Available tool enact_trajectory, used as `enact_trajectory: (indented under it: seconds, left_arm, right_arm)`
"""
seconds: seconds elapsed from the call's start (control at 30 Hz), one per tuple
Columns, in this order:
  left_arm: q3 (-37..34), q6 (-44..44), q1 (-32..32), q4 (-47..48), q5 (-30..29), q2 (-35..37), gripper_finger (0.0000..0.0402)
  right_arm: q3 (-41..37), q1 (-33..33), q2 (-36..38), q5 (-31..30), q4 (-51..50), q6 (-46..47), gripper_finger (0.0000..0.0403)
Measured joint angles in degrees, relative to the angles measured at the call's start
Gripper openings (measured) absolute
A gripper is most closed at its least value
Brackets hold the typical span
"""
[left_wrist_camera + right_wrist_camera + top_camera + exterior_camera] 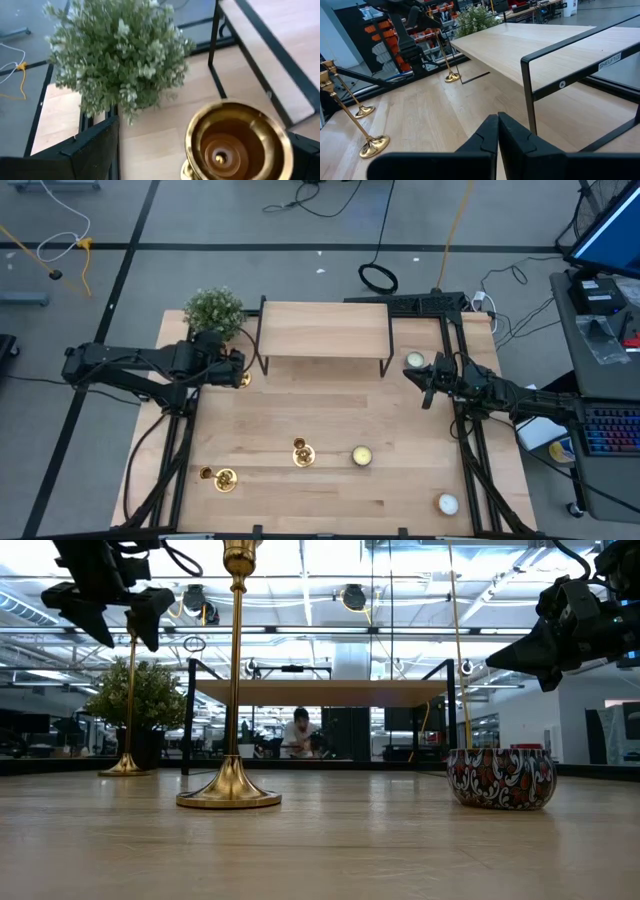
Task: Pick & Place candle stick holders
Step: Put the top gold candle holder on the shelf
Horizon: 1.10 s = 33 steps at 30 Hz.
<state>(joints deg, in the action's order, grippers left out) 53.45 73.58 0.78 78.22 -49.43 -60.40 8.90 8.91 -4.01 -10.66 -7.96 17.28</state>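
Observation:
I should next grab the brass candle stick holder by its top cup (237, 142) with my left gripper, to place the holder on the wooden shelf (270, 50).
Three brass candle stick holders stand upright on their round bases. One (303, 452) is at the table's near middle, one (222, 478) at the near left, and one (242, 380) at the far left beside a potted plant (214, 310). My left gripper (238, 372) is open at the top of the far-left holder, whose cup (235, 145) sits between the two fingers (95, 150). In the low view its stem (131, 700) rises up between those fingers. I see no touch. My right gripper (425, 385) hovers shut at the right side, holding nothing.
A wooden shelf on a black frame (325, 330) stands at the far middle. One candle tin (414, 360) is beside the shelf's right leg, another (362, 456) is next to the middle holder, and a third (447, 503) lies at the near right.

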Motion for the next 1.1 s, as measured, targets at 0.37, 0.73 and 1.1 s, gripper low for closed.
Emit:
enact_trajectory:
  seconds: [0.37,0.73,1.1]
  left_arm:
    - [0.0,-0.22,0.0,-0.49,0.33,0.0,0.0313]
    - [0.0,-0.57,0.0,-1.45,0.47,0.0,0.0135]
    - [0.0,-4.61,0.0,-4.95,1.25,0.11,0.0091]
  right_arm:
    - [0.0,0.0,0.0,-0.04,0.01,0.0,0.0004]
    - [-0.02,0.0,-0.02,-0.04,0.0,0.0,0.0004]
    - [0.0,0.0,0.0,-0.04,0.0,0.0,0.0004]
